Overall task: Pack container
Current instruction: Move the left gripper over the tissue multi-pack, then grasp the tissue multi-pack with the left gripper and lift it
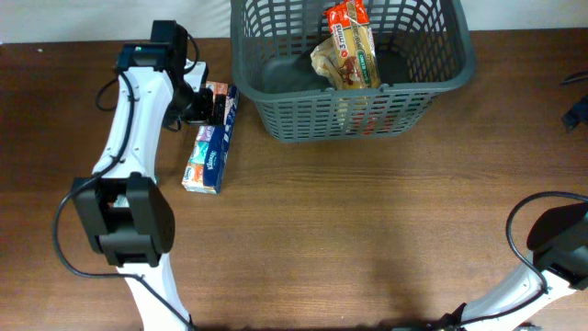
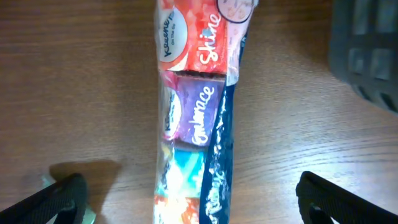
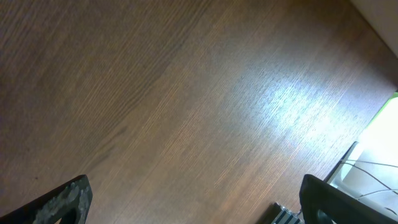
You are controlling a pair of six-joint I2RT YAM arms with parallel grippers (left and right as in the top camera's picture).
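Note:
I need to grab the pack across its narrow width with my left gripper next, with my fingers along its long sides, to lower the tissue pack [image 2: 193, 112] lengthwise into the basket.
The container [image 1: 276, 110] is a dark grey slotted basket at the table's far middle, holding a snack packet [image 1: 349, 46] that leans against its far wall. A long pack of tissue packets [image 1: 210, 140] lies on the wood left of the basket. My left gripper [image 1: 204, 106] hovers over the pack's far end, open. In the left wrist view the tissue pack [image 2: 193, 112] runs up the middle between the two wide-apart fingers [image 2: 59, 199], which stand clear of it. My right gripper [image 3: 196, 208] is open above bare wood; overhead, only its arm [image 1: 560, 239] shows at the right edge.
A corner of the basket [image 2: 367, 50] shows at the upper right of the left wrist view. The table's edge and cables [image 3: 367, 168] lie at the right of the right wrist view. Bare wood stretches across the near middle of the table [image 1: 367, 230].

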